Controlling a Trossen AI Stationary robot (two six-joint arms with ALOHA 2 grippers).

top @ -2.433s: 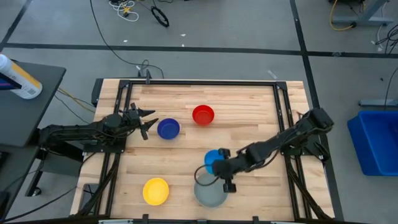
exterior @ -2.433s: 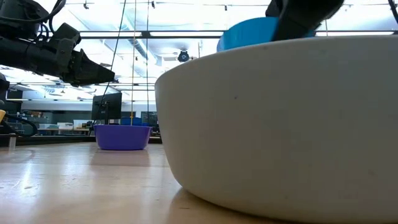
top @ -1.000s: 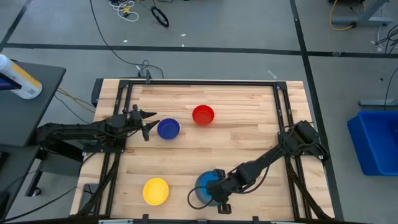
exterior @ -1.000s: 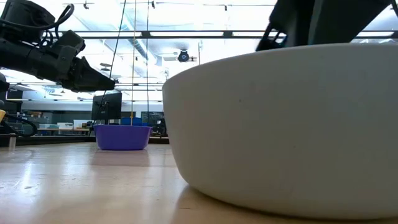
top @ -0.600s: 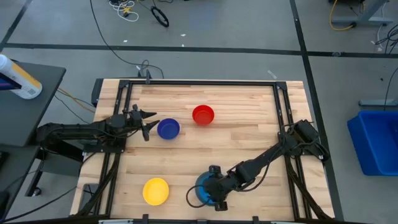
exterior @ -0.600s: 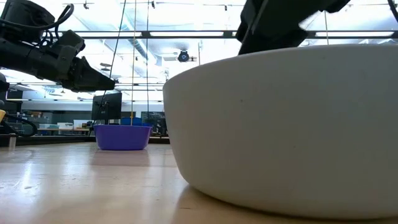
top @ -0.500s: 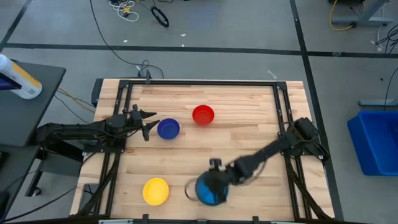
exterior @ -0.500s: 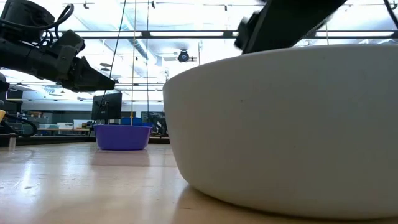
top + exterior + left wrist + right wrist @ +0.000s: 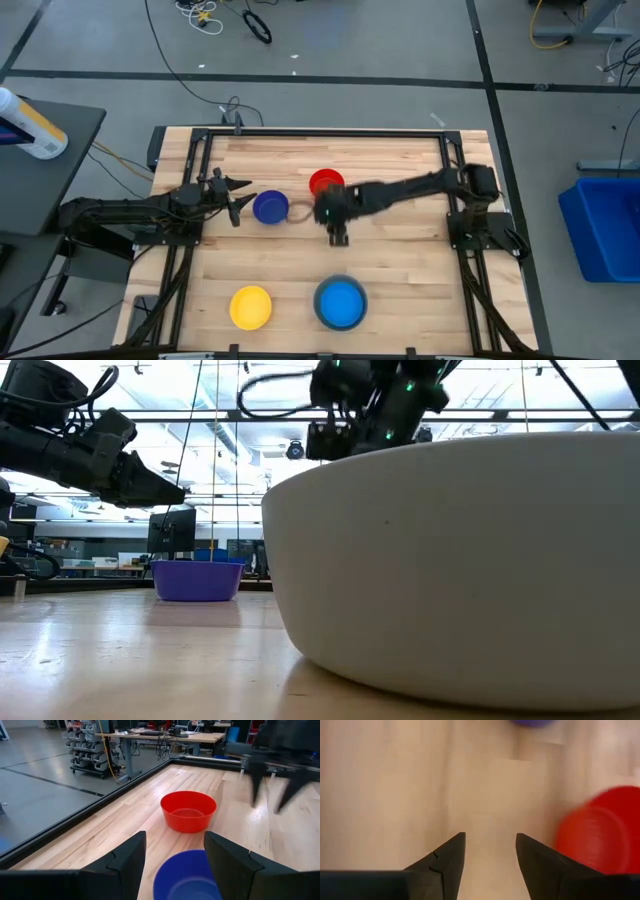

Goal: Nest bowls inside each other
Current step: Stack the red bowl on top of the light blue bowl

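My right gripper grabs the red bowl by its rim next, to nest it inside the light blue bowl [image 9: 325, 305].
The light blue bowl [image 9: 341, 305] sits inside the grey bowl [image 9: 318, 294] near the table's front edge; in the low view the grey bowl [image 9: 460, 560] fills the right half. The yellow bowl [image 9: 251, 307] stands to its left. The red bowl [image 9: 326, 183] and the dark blue bowl [image 9: 270, 207] stand apart at mid-table. My right gripper [image 9: 337, 232] hangs open just on the near side of the red bowl [image 9: 595, 830], holding nothing. My left gripper [image 9: 232, 197] waits open, level, just left of the dark blue bowl [image 9: 187, 875].
Black rails [image 9: 455, 170] frame the wooden tabletop. Bare wood lies between the two far bowls and the two near ones. Beyond the table are cables on the floor and a blue bin [image 9: 605, 225] at the right.
My right gripper has come away from the light blue bowl, which stays nested in the grey bowl, and has swung fast toward the table's far edge, to beside the red bowl. My left arm has kept still.
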